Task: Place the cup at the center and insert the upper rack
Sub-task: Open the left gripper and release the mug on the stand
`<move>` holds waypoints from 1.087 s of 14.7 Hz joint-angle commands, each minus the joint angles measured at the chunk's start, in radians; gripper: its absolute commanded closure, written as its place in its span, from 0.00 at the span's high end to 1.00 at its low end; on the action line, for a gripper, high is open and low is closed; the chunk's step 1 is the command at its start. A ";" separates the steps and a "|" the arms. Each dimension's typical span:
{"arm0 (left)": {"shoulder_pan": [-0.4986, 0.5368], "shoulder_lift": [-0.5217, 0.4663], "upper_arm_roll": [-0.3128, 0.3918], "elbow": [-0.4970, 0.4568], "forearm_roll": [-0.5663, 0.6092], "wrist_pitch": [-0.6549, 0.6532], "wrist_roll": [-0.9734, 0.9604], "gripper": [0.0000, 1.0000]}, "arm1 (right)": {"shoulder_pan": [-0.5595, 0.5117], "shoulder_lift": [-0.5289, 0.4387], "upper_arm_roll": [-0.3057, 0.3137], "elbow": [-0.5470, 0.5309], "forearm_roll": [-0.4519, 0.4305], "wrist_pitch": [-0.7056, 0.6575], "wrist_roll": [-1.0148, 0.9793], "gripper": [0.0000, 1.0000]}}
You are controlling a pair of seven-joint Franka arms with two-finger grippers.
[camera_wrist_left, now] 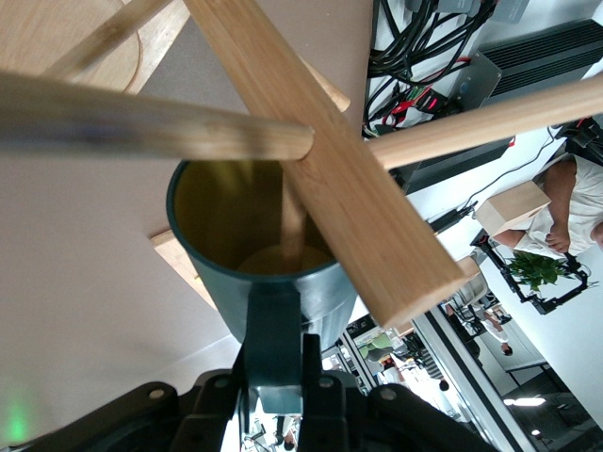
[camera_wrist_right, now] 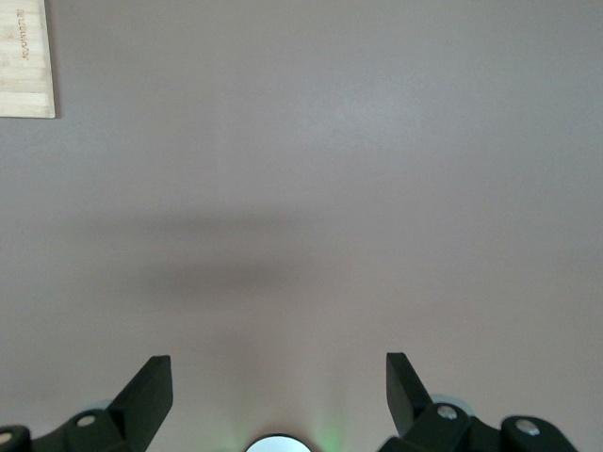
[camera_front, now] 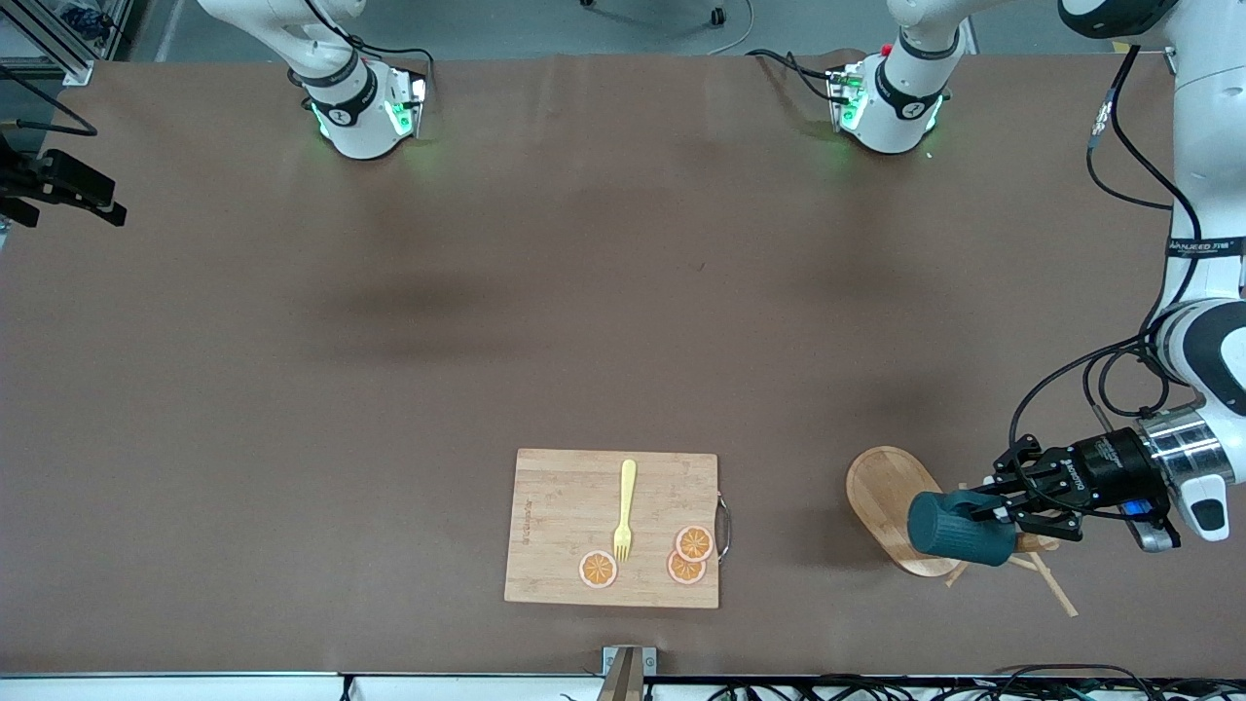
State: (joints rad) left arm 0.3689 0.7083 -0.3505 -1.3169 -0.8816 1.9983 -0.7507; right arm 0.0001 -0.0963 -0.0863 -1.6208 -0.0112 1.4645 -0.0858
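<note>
The dark teal cup hangs over the wooden peg, with its ochre inside around the peg, and it would stay there, so the robot's left gripper should open.
The dark teal cup is at the wooden mug tree, near the front edge at the left arm's end of the table. The tree stands upright, its oval base on the table and its pegs up above it. My left gripper is shut on the cup's handle. In the left wrist view the cup's ochre inside faces the post, and one peg crosses its mouth. My right gripper is open and empty above bare table.
A rectangular bamboo cutting board lies near the front edge at the table's middle, with a yellow fork and three orange slices on it. Its corner shows in the right wrist view. Both arm bases stand along the back edge.
</note>
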 commanded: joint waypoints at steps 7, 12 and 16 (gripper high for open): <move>0.005 -0.044 -0.001 0.007 0.040 -0.010 0.025 1.00 | -0.005 -0.010 0.000 -0.005 -0.006 0.000 0.006 1.00; -0.005 -0.211 -0.059 0.004 0.428 -0.071 0.031 1.00 | -0.006 -0.008 -0.001 -0.004 -0.006 0.002 0.006 1.00; 0.005 -0.334 -0.133 -0.007 0.789 -0.206 0.219 1.00 | -0.006 -0.008 -0.001 -0.005 -0.006 0.000 0.006 1.00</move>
State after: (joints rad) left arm 0.3625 0.4426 -0.4725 -1.2853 -0.1989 1.8439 -0.6460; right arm -0.0004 -0.0962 -0.0911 -1.6204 -0.0112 1.4645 -0.0858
